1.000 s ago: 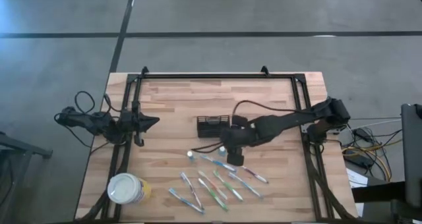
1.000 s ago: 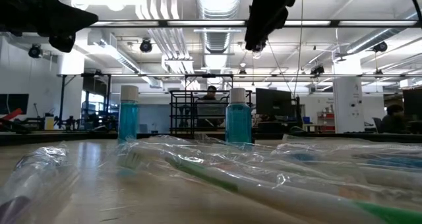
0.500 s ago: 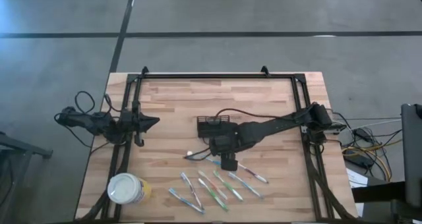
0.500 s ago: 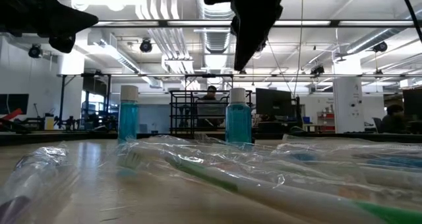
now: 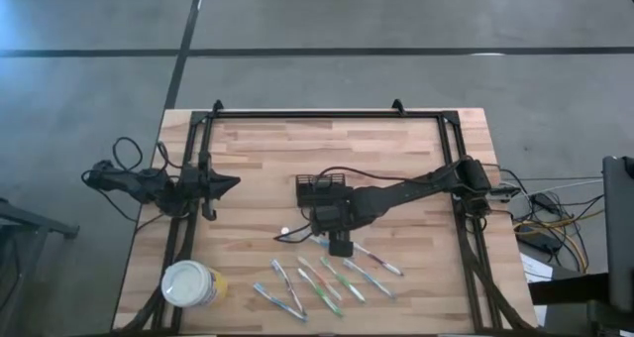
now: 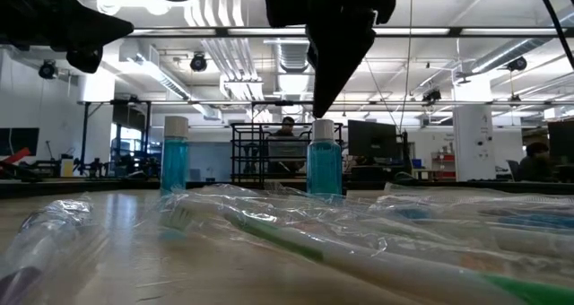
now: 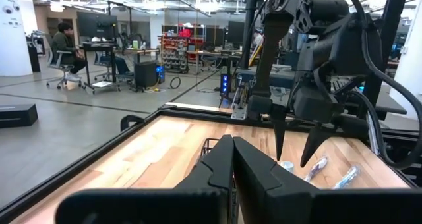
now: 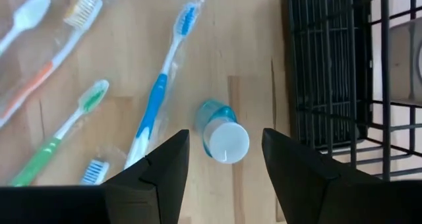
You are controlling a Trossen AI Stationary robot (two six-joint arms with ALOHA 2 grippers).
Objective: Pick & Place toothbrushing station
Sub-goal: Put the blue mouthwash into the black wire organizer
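Observation:
My right gripper has to stock the toothbrushing station, so next it needs to grab the blue bottle [image 8: 212,115] by its white cap [image 8: 224,137].
The black wire-mesh caddy [image 5: 319,186] stands on the table's middle and also shows in the right wrist view [image 8: 330,72]. A small blue bottle with a white cap [image 8: 224,137] stands upright on the table next to the caddy's near side. My right gripper [image 8: 224,135] is open and points down above this bottle, one finger on either side, not touching it. In the low view it [image 6: 319,108] hangs over the bottle [image 6: 325,166]. A second blue bottle [image 6: 175,157] stands farther left [image 5: 285,232]. My left gripper [image 5: 230,185] is shut and empty at the table's left.
Several wrapped toothbrushes [image 5: 327,276] lie on the near part of the table, and some show beside the bottle [image 8: 155,99]. A round white-and-yellow cup [image 5: 191,283] stands at the near left corner. A black frame [image 5: 327,114] runs round the table top.
My right gripper has gone toward the table's left and near edge and has come down, from beside the caddy to just above the blue bottle. The bottles, caddy and toothbrushes have stayed in place.

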